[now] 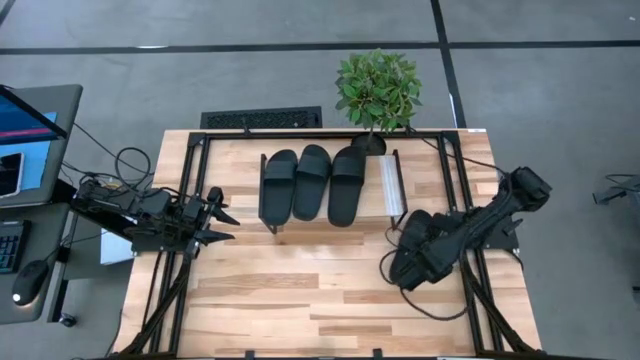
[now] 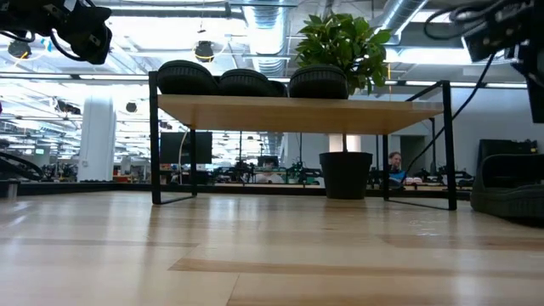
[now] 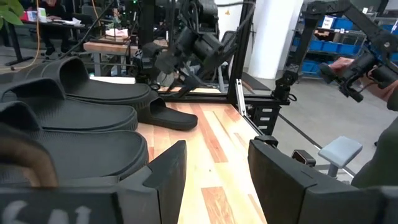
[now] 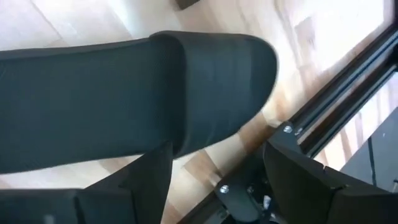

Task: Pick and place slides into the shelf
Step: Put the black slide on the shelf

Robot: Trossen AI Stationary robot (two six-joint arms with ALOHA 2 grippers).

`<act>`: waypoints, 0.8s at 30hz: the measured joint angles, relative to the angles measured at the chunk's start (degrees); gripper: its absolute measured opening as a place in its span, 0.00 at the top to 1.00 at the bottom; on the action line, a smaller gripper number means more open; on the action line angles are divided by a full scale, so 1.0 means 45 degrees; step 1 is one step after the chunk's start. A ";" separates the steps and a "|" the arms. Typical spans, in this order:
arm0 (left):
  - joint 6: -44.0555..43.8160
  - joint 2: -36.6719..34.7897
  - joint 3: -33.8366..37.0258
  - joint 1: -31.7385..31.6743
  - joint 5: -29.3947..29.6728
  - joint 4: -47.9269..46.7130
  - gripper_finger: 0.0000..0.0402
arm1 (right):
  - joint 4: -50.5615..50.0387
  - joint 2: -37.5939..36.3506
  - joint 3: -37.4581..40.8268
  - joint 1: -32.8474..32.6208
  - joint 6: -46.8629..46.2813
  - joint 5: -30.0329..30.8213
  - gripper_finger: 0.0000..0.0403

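The last slide should go on the shelf beside the others, so the robot's right gripper next needs to grab it by its strap's side (image 4: 198, 138).
Three black slides (image 1: 312, 184) lie side by side on top of the shelf (image 1: 392, 186), a light-wood board on black legs (image 2: 297, 113). The fourth slide (image 4: 124, 93) lies flat on the tabletop to the right of the shelf, also seen in the left wrist view (image 3: 168, 116) and the low view (image 2: 510, 187). My right gripper (image 4: 217, 180) hangs open above this slide, its fingers apart over the strap end and clear of it. My left gripper (image 1: 220, 215) waits open at the shelf's left end, higher than the shelf top (image 3: 214, 180).
A potted plant (image 1: 378, 92) stands at the shelf's far right corner. Black frame rails (image 1: 470, 250) run along the table's left and right sides. A keyboard (image 1: 262, 119) lies beyond the far edge. Bare wood (image 1: 300, 300) stretches along the near half of the table.
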State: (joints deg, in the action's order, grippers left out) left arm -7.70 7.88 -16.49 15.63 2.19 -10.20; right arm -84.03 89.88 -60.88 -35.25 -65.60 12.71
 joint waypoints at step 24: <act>0.0168 -0.0001 0.0000 0.0001 -0.0008 0.0143 0.60 | 0.0801 0.0952 0.0181 0.0450 0.0276 0.0150 0.39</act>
State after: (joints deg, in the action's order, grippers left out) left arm -6.95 7.88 -16.49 15.64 2.15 -9.56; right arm -80.43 94.17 -60.06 -33.22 -64.36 13.39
